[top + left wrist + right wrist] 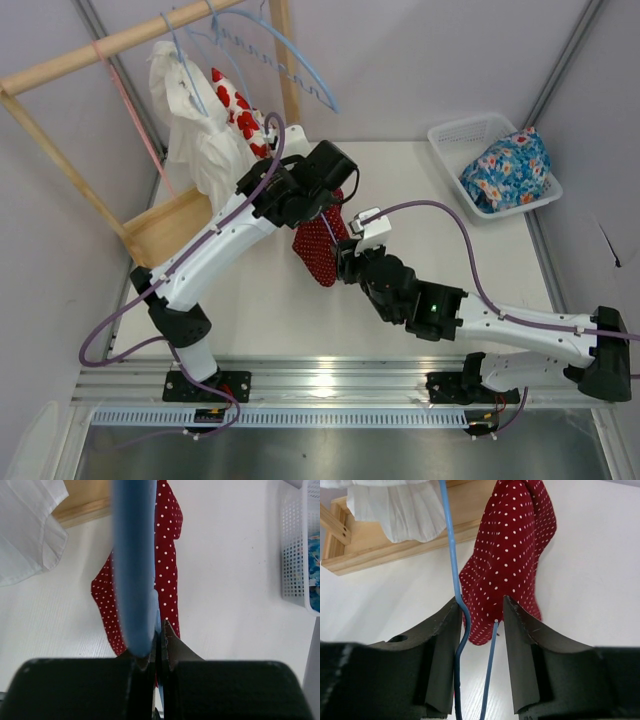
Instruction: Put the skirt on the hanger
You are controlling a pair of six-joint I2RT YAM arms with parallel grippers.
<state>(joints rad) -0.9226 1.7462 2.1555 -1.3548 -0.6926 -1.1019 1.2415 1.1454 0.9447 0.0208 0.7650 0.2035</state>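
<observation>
The right gripper grabs the pale-blue hanger's bare wires next rather than the skirt, leaving the hanger's rack-side end free to hang.
The dark red polka-dot skirt hangs bunched over the thin pale-blue hanger, above the white table between the two arms. My left gripper is above it; in the left wrist view its jaws are pressed shut on the hanger, with the skirt draped below. My right gripper is at the skirt's lower end. In the right wrist view it is open, with two hanger wires running between the fingers and the skirt just beyond the tips.
A wooden rack stands at the back left with a white red-blotched cloth and other hangers; its base board lies left of the arms. A white basket holds a blue floral garment at the right.
</observation>
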